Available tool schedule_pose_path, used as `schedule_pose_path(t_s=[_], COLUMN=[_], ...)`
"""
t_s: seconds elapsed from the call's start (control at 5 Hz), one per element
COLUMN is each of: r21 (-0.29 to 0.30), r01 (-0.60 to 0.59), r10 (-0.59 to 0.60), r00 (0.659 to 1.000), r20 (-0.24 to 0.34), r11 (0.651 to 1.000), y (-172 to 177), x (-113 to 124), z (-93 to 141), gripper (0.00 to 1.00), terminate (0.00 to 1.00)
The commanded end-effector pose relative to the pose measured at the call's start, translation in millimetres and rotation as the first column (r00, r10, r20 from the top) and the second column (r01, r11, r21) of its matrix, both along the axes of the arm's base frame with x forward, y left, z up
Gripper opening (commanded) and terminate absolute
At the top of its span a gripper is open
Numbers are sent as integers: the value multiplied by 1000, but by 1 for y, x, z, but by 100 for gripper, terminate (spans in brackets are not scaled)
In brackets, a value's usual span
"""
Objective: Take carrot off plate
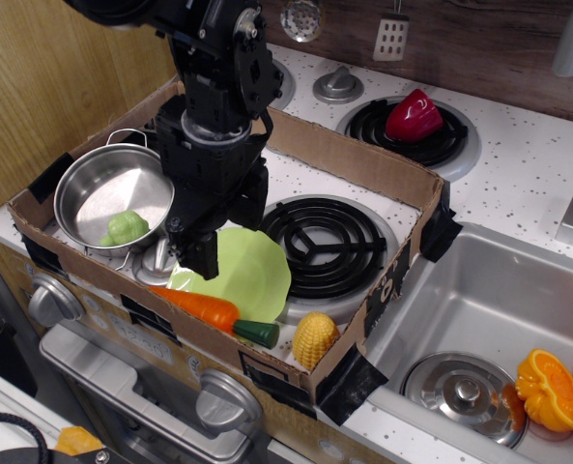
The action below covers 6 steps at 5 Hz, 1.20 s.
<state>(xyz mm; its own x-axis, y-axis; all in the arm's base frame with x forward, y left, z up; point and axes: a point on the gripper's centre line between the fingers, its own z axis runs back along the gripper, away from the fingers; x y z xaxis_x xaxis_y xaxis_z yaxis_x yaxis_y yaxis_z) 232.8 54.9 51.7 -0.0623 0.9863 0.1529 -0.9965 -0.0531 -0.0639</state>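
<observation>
I will next take the carrot off the lime-green plate (251, 274), so my gripper will grab it by the middle of its orange body (216, 311).
The orange carrot (201, 308) with its dark green top (256, 333) lies across the front edge of the lime-green plate (251, 274), pointing left, against the cardboard box's front wall. My black gripper (220, 232) hangs over the plate's back left part, just above and behind the carrot. Its jaws stand apart and hold nothing. One finger (198, 255) reaches down near the plate's left rim. The arm hides the back of the plate.
A steel pot (112, 198) with a green toy vegetable (124, 228) stands left of the plate. A yellow corn cob (315, 338) lies right of the carrot. A black burner (315, 237), the cardboard box wall (363, 164), a red pepper (414, 116) and a sink (479, 309) with orange halves (552, 387) are to the right.
</observation>
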Motion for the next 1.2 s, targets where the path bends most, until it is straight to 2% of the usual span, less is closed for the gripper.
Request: schedule_pose_path(t_s=[0.0, 0.4, 1.0], r21=[-4, -10, 8], r01=[-43, -35, -23], r10=[44, 35, 22], r00=[999, 998, 991], r20=[13, 45, 136], r11=[999, 999, 1000], y=[-5, -3, -3], x=[-6, -9, -9], z=[-7, -21, -41], gripper=[100, 100, 100], terminate=[0, 0, 0])
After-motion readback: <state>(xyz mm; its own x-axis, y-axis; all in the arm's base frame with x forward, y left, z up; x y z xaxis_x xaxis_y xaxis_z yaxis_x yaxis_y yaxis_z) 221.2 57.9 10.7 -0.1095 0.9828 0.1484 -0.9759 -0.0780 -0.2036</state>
